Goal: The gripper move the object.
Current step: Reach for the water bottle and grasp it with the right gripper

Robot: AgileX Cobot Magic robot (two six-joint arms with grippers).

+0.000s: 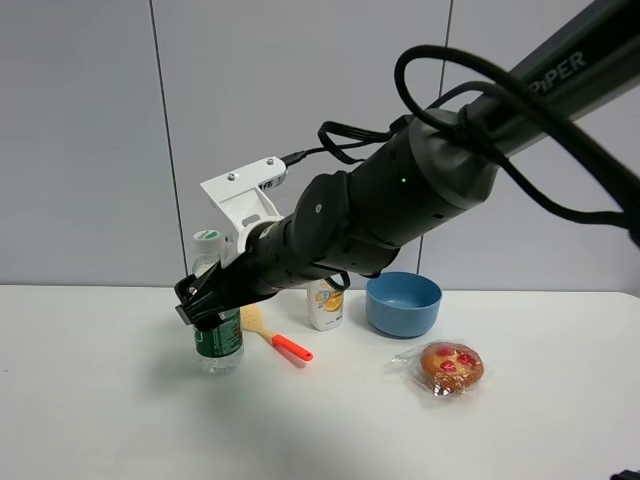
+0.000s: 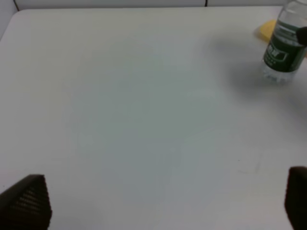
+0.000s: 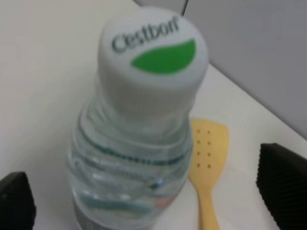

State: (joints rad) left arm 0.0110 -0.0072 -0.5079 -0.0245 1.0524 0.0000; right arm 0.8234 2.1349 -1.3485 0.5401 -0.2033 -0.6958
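Observation:
My right gripper isn't ready to close yet, as its fingers stop short of the shoulder (image 1: 204, 266) below the white cap (image 1: 208, 241). It should move about 3 cm toward the bottle and about 2 cm down first, then close on the water bottle.
The clear water bottle (image 1: 216, 340) with a dark green label and a white cap stands upright at the left of the table. My right gripper (image 1: 205, 298), a black claw on a white housing, reaches across from the right and sits at the bottle's upper body. In the right wrist view the bottle (image 3: 139, 143) stands between the two black fingers of the right gripper (image 3: 149, 196), with gaps on both sides, so it is open. My left gripper (image 2: 163, 201) is open and empty over bare table, with the bottle (image 2: 283, 48) far off from it.
A yellow spatula with a red handle (image 1: 275, 336) lies just right of the bottle. A white lotion bottle (image 1: 326, 303) and a blue bowl (image 1: 403, 303) stand behind it. A wrapped pastry (image 1: 451, 366) lies at the right on the white table (image 1: 100, 420).

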